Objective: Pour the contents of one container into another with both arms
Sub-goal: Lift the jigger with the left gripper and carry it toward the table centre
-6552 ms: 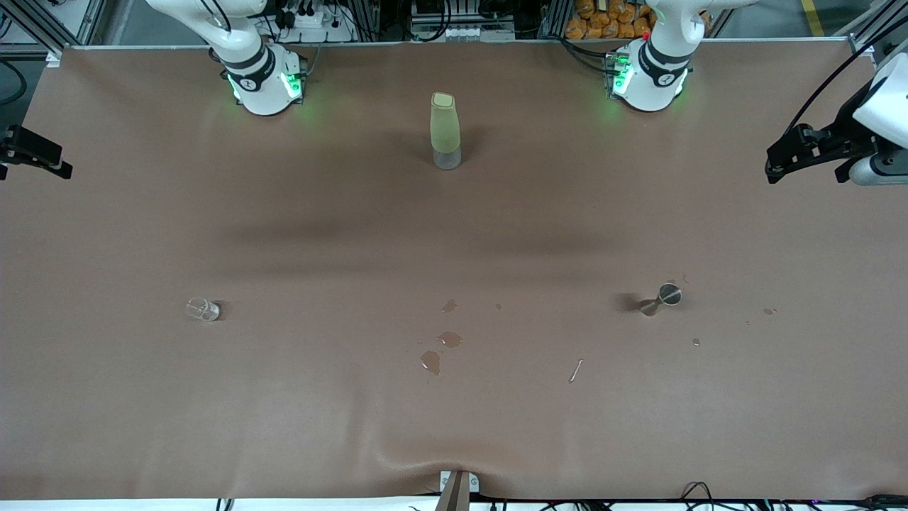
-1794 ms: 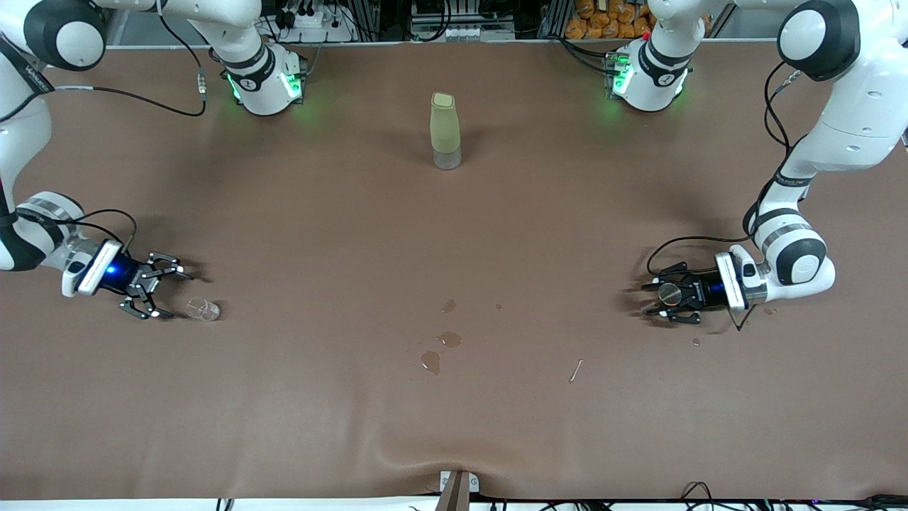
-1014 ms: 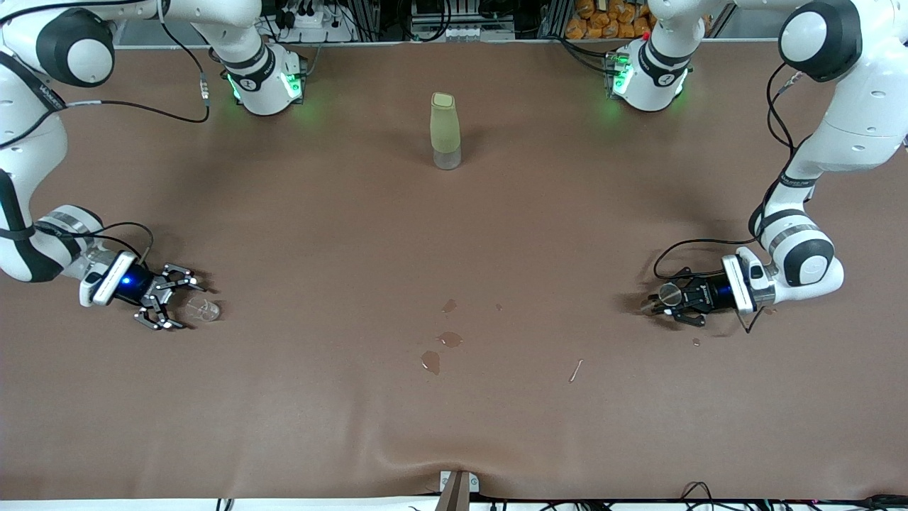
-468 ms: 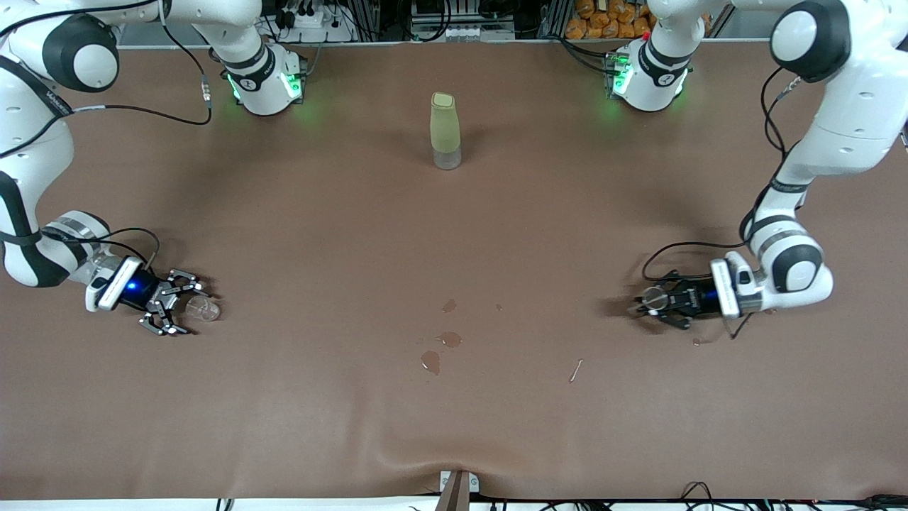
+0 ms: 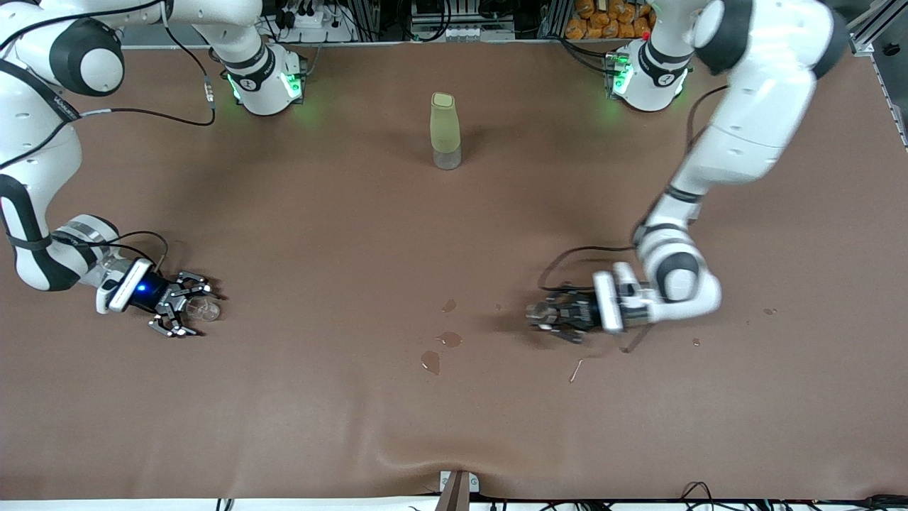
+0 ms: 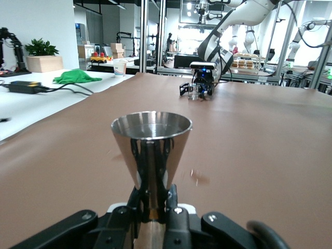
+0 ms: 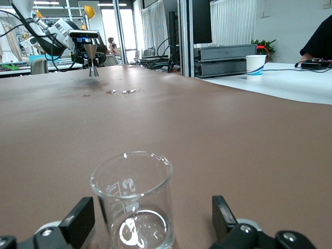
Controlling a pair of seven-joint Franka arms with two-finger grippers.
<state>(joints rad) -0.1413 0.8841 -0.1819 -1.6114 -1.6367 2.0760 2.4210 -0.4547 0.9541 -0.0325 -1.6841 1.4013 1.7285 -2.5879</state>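
My right gripper grabs the glass cup [image 5: 203, 309] by its sides next, to pour into the silver jigger.
The tiny clear glass cup [image 5: 203, 309] stands upright on the brown table toward the right arm's end. My right gripper [image 5: 186, 306] is low at the table and open. Its fingers [image 7: 79, 221] flank the glass cup [image 7: 134, 199] with a gap on each side. The silver jigger [image 5: 538, 311] is upright, and my left gripper [image 5: 552, 313] is shut on it, over the table near the wet spots. In the left wrist view the jigger [image 6: 151, 147] rises from the left gripper [image 6: 154, 207], whose fingers pinch its narrow waist.
A tall pale yellow-green bottle [image 5: 445, 131] stands mid-table near the robots' bases. Wet spots [image 5: 448, 339] and a small pale scrap [image 5: 575, 370] lie on the table's middle. The cloth wrinkles at the front edge [image 5: 425, 454].
The left gripper closed on the jigger and carried it from the left arm's end toward the table's middle. The right gripper slid forward until its fingers flank the glass cup.
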